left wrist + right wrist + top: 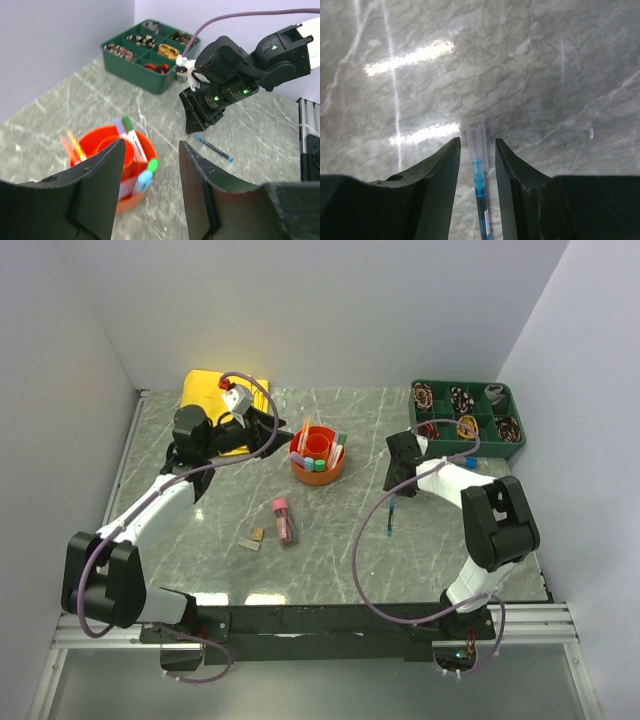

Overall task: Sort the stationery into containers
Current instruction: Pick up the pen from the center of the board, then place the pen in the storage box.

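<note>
The blue pen's clear end (478, 149) pokes just past my right gripper's fingers on either side, so it is time to close on the blue pen now.
The orange organiser bowl (318, 456) stands mid-table with several pens and markers upright in it; it also shows in the left wrist view (95, 145). My left gripper (274, 433) is open and empty just left of the bowl, seen in its wrist view (151, 146). A blue pen (390, 515) lies on the table. My right gripper (397, 476) is open over its far end; in the right wrist view (476, 141) the pen (480, 175) lies between the jaws with a gap on each side. A pink-capped clear tube (283, 519) and small tan blocks (252, 538) lie near the front.
A green divided tray (467, 416) with small items stands at the back right, also in the left wrist view (150, 75). A folded yellow cloth (208, 392) lies at the back left behind my left arm. White walls enclose the table on three sides.
</note>
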Motion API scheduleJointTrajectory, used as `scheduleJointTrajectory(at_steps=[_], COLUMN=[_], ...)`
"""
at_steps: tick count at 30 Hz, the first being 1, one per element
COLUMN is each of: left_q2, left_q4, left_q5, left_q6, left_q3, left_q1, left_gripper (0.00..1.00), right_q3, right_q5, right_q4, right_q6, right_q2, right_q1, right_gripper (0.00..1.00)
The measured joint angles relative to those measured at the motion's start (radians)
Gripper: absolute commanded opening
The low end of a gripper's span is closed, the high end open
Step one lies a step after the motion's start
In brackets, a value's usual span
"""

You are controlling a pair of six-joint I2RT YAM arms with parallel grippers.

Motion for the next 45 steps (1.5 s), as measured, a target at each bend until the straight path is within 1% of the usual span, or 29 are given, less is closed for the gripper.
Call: scheduleJointTrajectory(at_steps=[2, 5, 7, 8, 9, 11, 17, 21, 23, 25, 27, 31, 34, 37, 41, 45], left_q2=[-0.027, -0.064, -0.087, -0.097, -0.106, -0.123, -0.154, -0.175, -0.192, -0.206, -0.222, -0.249, -0.262, -0.275, -0.294, -0.304], left_q4=[-0.034, -0.077, -0.098, -0.106, -0.112, -0.128, -0.183, -0.210, -0.222, -0.235, -0.252, -0.285, -0.315, -0.349, -0.391, -0.430], left_q5=[-0.005, -0.012, -0.014, -0.018, -0.021, -0.025, -0.029, -0.032, -0.050, -0.078, -0.126, -0.222, -0.281, -0.319, -0.345, -0.362], left_q6=[0.006, 0.016, 0.021, 0.022, 0.022, 0.025, 0.056, 0.073, 0.078, 0.084, 0.089, 0.108, 0.109, 0.109, 0.119, 0.137], left_q3=[-0.014, -0.023, -0.026, -0.027, -0.029, -0.033, -0.042, -0.053, -0.064, -0.074, -0.082, -0.095, -0.099, -0.100, -0.100, -0.100], left_q1=[0.009, 0.022, 0.032, 0.038, 0.045, 0.056, 0.072, 0.085, 0.091, 0.096, 0.098, 0.104, 0.115, 0.126, 0.140, 0.157], left_gripper=[0.53, 0.53, 0.53, 0.53, 0.53, 0.53, 0.53, 0.53, 0.54, 0.54, 0.54, 0.54, 0.54, 0.54, 0.54, 0.54], right_q3=[0.013, 0.019, 0.031, 0.034, 0.039, 0.047, 0.107, 0.243, 0.356, 0.444, 0.504, 0.523, 0.524, 0.524, 0.521, 0.512], right_q5=[0.029, 0.071, 0.085, 0.091, 0.097, 0.108, 0.104, 0.058, 0.025, -0.008, -0.038, -0.097, -0.136, -0.162, -0.171, -0.152], right_q4=[-0.012, -0.044, -0.056, -0.060, -0.064, -0.073, -0.130, -0.177, -0.171, -0.122, -0.010, 0.205, 0.335, 0.445, 0.547, 0.642], right_q6=[0.013, 0.039, 0.054, 0.057, 0.064, 0.073, 0.080, 0.049, 0.023, -0.007, -0.053, -0.141, -0.201, -0.258, -0.318, -0.359], right_q2=[0.023, 0.049, 0.056, 0.059, 0.062, 0.069, 0.080, 0.055, 0.021, -0.014, -0.060, -0.095, -0.055, 0.025, 0.129, 0.187], right_q1=[0.010, 0.026, 0.035, 0.040, 0.045, 0.054, 0.066, 0.066, 0.069, 0.081, 0.109, 0.194, 0.252, 0.294, 0.323, 0.336], right_gripper=[0.34, 0.36, 0.30, 0.26, 0.12, 0.00, 0.00, 0.00, 0.00, 0.00, 0.00, 0.00, 0.00, 0.00, 0.00, 0.00])
